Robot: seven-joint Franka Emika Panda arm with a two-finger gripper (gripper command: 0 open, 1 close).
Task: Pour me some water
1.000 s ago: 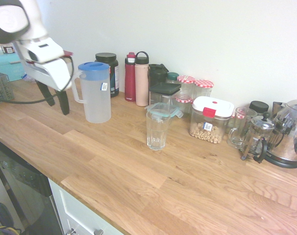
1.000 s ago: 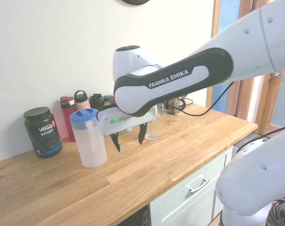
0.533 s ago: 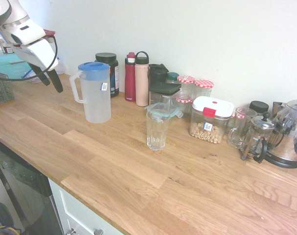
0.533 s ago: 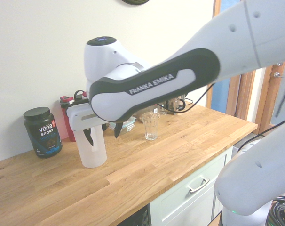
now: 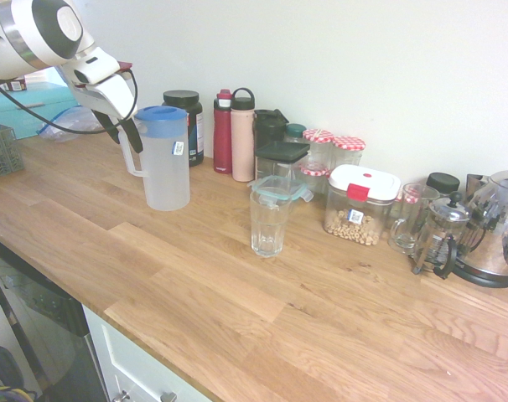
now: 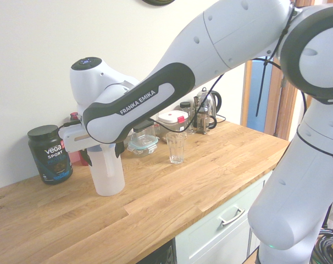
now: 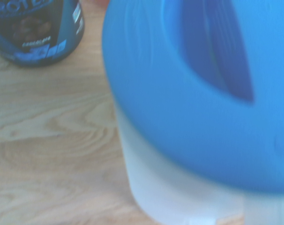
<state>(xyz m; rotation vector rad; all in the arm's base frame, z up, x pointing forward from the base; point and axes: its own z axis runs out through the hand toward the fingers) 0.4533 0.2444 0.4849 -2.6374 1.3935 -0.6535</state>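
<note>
The pitcher's body and blue lid spread too wide for my fingers, so my gripper should next grab the pitcher by its narrow handle.
A translucent water pitcher (image 5: 166, 167) with a blue lid stands on the wooden counter (image 5: 195, 276), its handle turned away from the glass. The empty drinking glass (image 5: 267, 222) stands apart from it, further along the counter. My gripper (image 5: 124, 132) is at the top of the pitcher's handle, open, with one dark finger on each side of it. I cannot tell whether they touch it. From the other side, the gripper (image 6: 102, 155) hides the top of the pitcher (image 6: 107, 176), and the glass (image 6: 176, 147) stands beyond. The blue lid (image 7: 193, 93) fills the wrist view.
A black Vega tub (image 5: 187, 117) and red (image 5: 224, 134) and pink (image 5: 243, 138) bottles stand against the wall behind the pitcher. Jars, a lidded food container (image 5: 360, 205), a French press (image 5: 438, 239) and a kettle (image 5: 497, 226) line the wall past the glass. A teal box (image 5: 19, 109) sits at the far end.
The arm swung out and up away from the pitcher, then came back in. The gripper now stands at the pitcher's handle, open throughout. Pitcher and glass have not moved.
</note>
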